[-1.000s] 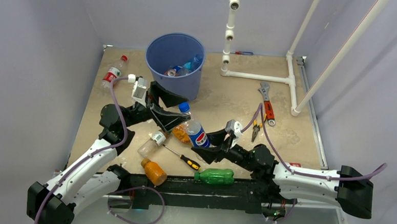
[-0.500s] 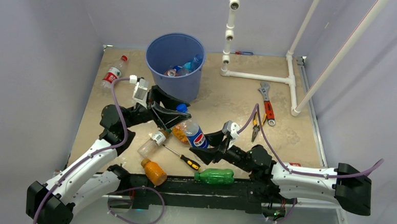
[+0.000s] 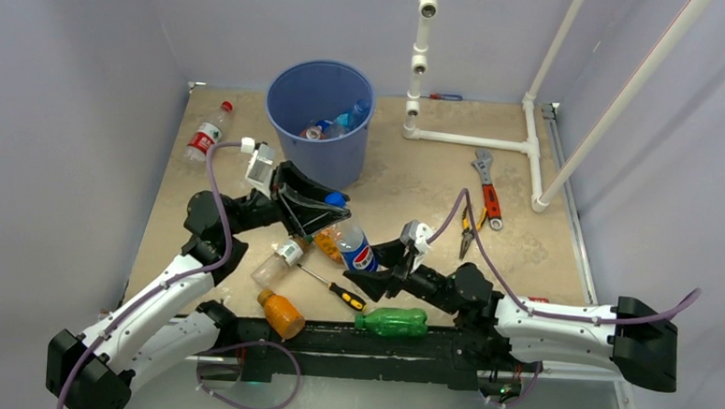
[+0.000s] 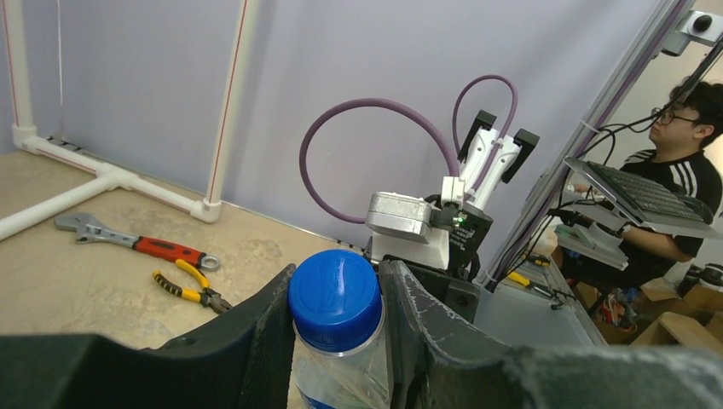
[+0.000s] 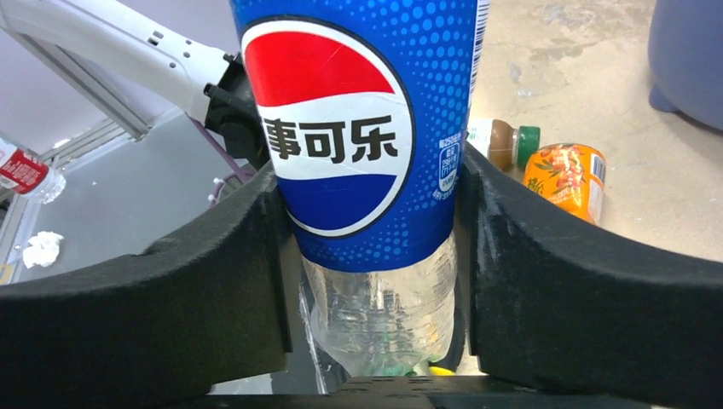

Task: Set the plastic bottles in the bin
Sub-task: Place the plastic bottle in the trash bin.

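The Pepsi bottle would still be held back if I raised my left gripper now. My left gripper holds the blue cap (image 4: 334, 300), but the fingers of my right gripper are still against both sides of the bottle.
A clear Pepsi bottle (image 3: 356, 248) with a blue label (image 5: 358, 145) is held off the table between both arms. My left gripper (image 3: 331, 206) is shut on its blue cap (image 4: 334, 300), fingers pressed to both sides. My right gripper (image 3: 369, 263) stands open around the bottle's body, with thin gaps beside each finger (image 5: 213, 281). The blue bin (image 3: 342, 157) stands just behind, with several bottles (image 3: 335, 126) inside. On the table lie a red-labelled bottle (image 3: 203, 132), a green-capped clear one (image 3: 276, 261), an orange one (image 3: 283, 313), an orange-labelled one (image 5: 564, 177) and a green one (image 3: 395, 321).
A yellow-and-black screwdriver (image 3: 336, 289) lies under the held bottle. A red-handled wrench (image 3: 486, 188) and pliers (image 3: 468, 233) lie to the right. A white pipe frame (image 3: 474, 140) stands at the back right, and grey walls close in the table.
My left gripper has closed onto the bottle's cap. My right gripper's jaws have widened off the bottle's body, and that arm has shifted slightly left.
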`<state>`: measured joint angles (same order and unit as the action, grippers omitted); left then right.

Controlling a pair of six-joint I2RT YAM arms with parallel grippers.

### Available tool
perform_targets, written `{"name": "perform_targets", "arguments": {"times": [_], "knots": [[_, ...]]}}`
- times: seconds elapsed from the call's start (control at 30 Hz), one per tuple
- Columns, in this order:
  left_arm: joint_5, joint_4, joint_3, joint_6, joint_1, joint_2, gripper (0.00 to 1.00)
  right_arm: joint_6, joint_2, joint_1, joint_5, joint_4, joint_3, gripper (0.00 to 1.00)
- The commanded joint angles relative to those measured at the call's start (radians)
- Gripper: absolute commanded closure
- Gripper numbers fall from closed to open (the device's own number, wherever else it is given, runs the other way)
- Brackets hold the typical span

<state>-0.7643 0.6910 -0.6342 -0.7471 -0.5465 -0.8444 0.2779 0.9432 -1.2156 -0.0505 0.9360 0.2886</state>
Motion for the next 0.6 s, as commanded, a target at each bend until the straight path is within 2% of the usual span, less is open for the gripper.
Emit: {"name": "perform_targets", "arguments": {"times": [0.0, 0.07, 0.13, 0.3, 0.4, 0.57], "knots": [[0.019, -0.015, -0.014, 0.077, -0.007, 0.032, 1.0, 0.046, -0.017, -0.001, -0.03, -0.127, 0.114, 0.35], [0.047, -0.033, -0.008, 0.095, -0.007, 0.046, 1.0, 0.077, -0.035, -0.001, -0.08, -0.245, 0.16, 0.25], [0.074, -0.048, -0.006, 0.108, -0.007, 0.056, 1.0, 0.096, -0.06, -0.001, -0.125, -0.354, 0.192, 0.2], [0.127, -0.075, -0.005, 0.137, -0.006, 0.065, 1.0, 0.228, -0.198, 0.0, -0.22, -0.5, 0.152, 0.02], [0.147, -0.076, -0.003, 0.143, -0.007, 0.065, 1.0, 0.285, -0.311, 0.001, -0.272, -0.524, 0.087, 0.01], [0.185, -0.093, -0.013, 0.163, -0.007, 0.067, 1.0, 0.273, -0.431, 0.001, -0.232, -0.554, 0.05, 0.01]]}}
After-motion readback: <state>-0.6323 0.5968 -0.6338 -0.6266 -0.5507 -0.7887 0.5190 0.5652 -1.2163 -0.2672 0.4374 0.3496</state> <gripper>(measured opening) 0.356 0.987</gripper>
